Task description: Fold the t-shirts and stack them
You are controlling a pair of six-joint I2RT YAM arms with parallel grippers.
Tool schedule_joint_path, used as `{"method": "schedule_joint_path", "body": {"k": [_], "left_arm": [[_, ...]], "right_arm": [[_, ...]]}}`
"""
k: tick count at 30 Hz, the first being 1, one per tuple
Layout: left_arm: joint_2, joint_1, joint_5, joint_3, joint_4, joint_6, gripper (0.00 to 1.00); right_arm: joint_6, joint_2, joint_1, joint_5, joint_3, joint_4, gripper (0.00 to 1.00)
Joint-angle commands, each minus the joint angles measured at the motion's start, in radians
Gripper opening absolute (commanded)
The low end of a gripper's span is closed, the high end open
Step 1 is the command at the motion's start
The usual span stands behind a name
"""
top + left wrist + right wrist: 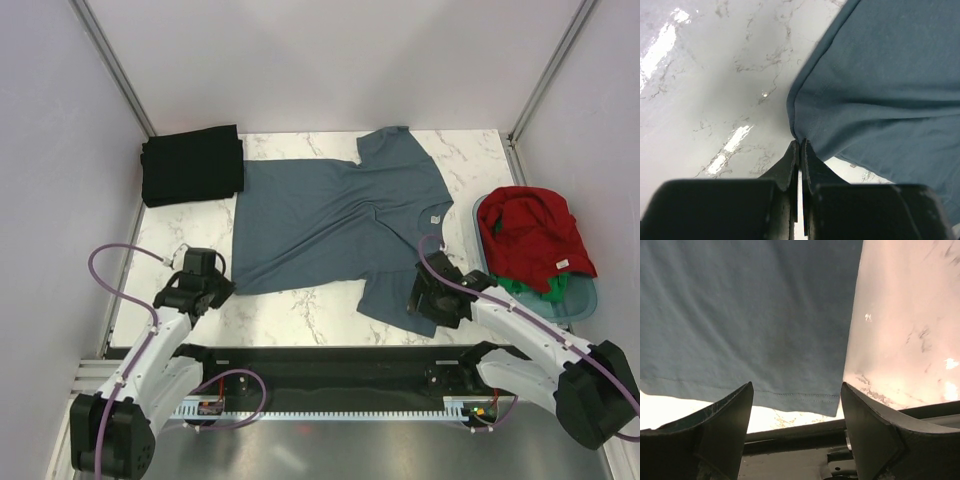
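My right gripper, wide open over the sleeve hem (755,325), would leave the near sleeve lying if lifted now.
The slate blue-grey t-shirt (330,225) lies spread on the marble table, its collar to the right. My left gripper (214,286) is at its near left hem corner. In the left wrist view the jaws are shut (800,143) and pinch that corner of the cloth (880,90), with creases running from the tips. My right gripper (421,300) is open over the near sleeve. In the right wrist view (796,385) it straddles the sleeve hem (755,325) without touching it. A black t-shirt (192,165) lies folded at the back left. The red t-shirt (535,235) and the green t-shirt (557,290) are heaped in the tub.
The pale blue plastic tub (590,300) stands at the right edge of the table. A black rail (330,365) runs along the near table edge, just in front of the right gripper. Grey walls enclose the table on the left, back and right.
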Motion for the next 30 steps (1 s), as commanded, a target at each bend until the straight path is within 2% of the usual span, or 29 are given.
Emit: {"method": "schedule_joint_path", "body": {"k": [1, 6, 9, 13, 18, 22, 27, 30], "left_arm": [[0.023, 0.007, 0.006, 0.042, 0.005, 0.04, 0.02], [0.031, 0.007, 0.004, 0.056, 0.005, 0.046, 0.02], [0.025, 0.007, -0.001, 0.049, 0.005, 0.046, 0.02], [0.028, 0.007, -0.007, 0.041, 0.005, 0.047, 0.02], [0.017, 0.006, 0.034, 0.074, -0.024, 0.057, 0.02], [-0.041, 0.007, 0.078, 0.153, -0.11, 0.093, 0.02], [-0.109, 0.007, 0.144, 0.225, -0.231, 0.133, 0.02], [-0.121, 0.007, 0.205, 0.254, -0.284, 0.126, 0.02]], "right_arm": [[0.093, 0.013, 0.037, -0.051, -0.052, 0.036, 0.78], [0.11, 0.039, 0.079, -0.059, -0.093, 0.086, 0.75], [0.11, 0.045, 0.08, -0.054, -0.106, 0.103, 0.67], [0.102, 0.05, 0.08, -0.05, -0.109, 0.113, 0.43], [0.073, 0.036, 0.08, -0.086, -0.078, 0.105, 0.27], [0.047, 0.001, 0.08, -0.117, 0.014, 0.053, 0.08], [0.038, -0.122, 0.079, -0.115, 0.133, -0.08, 0.0], [0.042, -0.171, 0.08, -0.117, 0.19, -0.169, 0.0]]}}
